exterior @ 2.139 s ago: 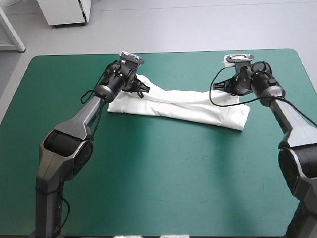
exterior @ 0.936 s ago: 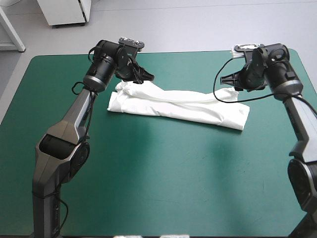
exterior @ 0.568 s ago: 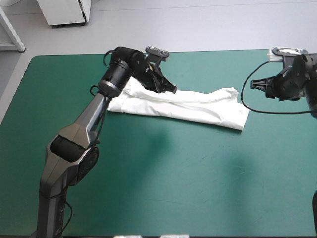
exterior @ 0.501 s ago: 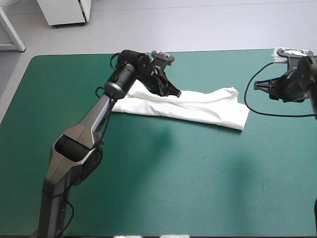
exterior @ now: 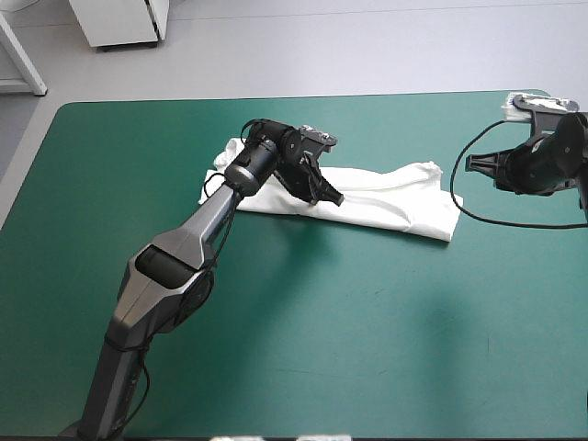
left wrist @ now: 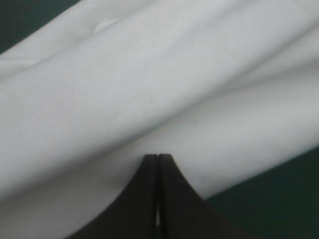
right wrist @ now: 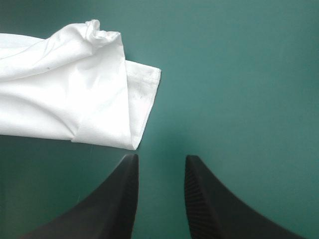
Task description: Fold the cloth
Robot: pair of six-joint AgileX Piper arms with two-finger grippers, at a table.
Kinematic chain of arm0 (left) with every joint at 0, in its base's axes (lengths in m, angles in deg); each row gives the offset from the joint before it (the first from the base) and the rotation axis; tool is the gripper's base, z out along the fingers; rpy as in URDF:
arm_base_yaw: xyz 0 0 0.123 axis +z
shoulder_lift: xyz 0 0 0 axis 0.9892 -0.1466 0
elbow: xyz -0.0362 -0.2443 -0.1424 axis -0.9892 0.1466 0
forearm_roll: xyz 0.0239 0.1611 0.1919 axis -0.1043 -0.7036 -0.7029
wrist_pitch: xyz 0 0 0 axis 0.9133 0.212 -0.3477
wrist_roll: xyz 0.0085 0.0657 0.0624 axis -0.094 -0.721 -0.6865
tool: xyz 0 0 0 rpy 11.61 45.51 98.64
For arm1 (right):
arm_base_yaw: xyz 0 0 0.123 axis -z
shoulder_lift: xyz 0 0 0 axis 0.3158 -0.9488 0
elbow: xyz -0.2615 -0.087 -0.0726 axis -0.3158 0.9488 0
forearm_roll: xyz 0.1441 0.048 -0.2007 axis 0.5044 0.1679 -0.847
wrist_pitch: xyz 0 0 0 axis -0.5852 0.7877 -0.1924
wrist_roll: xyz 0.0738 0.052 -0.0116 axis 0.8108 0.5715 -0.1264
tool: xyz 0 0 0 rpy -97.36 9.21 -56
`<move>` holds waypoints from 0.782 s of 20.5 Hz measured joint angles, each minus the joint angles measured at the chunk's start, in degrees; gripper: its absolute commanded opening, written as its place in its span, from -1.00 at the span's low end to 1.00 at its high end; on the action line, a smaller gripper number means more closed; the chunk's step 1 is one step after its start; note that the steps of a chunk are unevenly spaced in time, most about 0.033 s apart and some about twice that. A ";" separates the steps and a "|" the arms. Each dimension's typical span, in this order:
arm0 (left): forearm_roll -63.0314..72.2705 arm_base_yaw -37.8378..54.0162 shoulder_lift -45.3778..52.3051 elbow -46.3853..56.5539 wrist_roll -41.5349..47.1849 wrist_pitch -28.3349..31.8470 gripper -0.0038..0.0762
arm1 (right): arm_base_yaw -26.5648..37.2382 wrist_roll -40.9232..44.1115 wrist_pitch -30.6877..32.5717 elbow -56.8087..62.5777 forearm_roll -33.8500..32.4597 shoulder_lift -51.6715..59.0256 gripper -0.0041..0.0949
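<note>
My right gripper is going to take the long band (exterior: 367,200) next and pinch its short layered end (exterior: 443,207), so that it can fold the band over on itself.
The white T-shirt (exterior: 386,197) lies as a long folded band across the far half of the teal-green cover (exterior: 322,331). My left gripper (exterior: 333,196) is shut, and its tips rest on the band near its middle. In the left wrist view the left gripper (left wrist: 158,157) forms one pointed arch against the T-shirt (left wrist: 149,89), with no fold seen between the fingers. My right gripper (exterior: 472,165) stands open above the cover, a short way off the band's right end. Seen from the right wrist, the right gripper (right wrist: 160,162) holds nothing, and the T-shirt (right wrist: 75,99) ends just ahead and to one side.
The table's far edge (exterior: 303,97) runs just beyond the shirt. The teal-green cover lies bare on the near side of the band. A white cabinet (exterior: 119,23) stands on the floor beyond the far left corner.
My left gripper has lifted off the band's left end, moved right above it and come down at its middle. My right gripper has let go of the right end and drawn back to the right, open.
</note>
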 measured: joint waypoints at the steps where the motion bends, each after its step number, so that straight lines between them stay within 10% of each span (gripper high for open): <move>1: -0.06 0.00 -1.10 0.00 -0.04 0.28 -0.93 | 0.00 -0.27 -0.06 0.00 0.84 -0.26 -0.33; 6: 0.05 0.05 -2.43 -0.46 -0.04 0.32 -0.93 | 0.35 -1.17 -0.33 0.00 4.59 -3.07 -0.29; 11: 0.11 0.05 -2.43 -0.46 -0.04 0.15 -0.93 | 5.88 -8.73 -0.06 0.00 16.73 -12.86 0.38; 16: 0.11 0.05 -2.43 -0.48 -0.04 0.15 -0.93 | 6.43 -14.52 -0.76 0.00 22.01 -20.79 0.42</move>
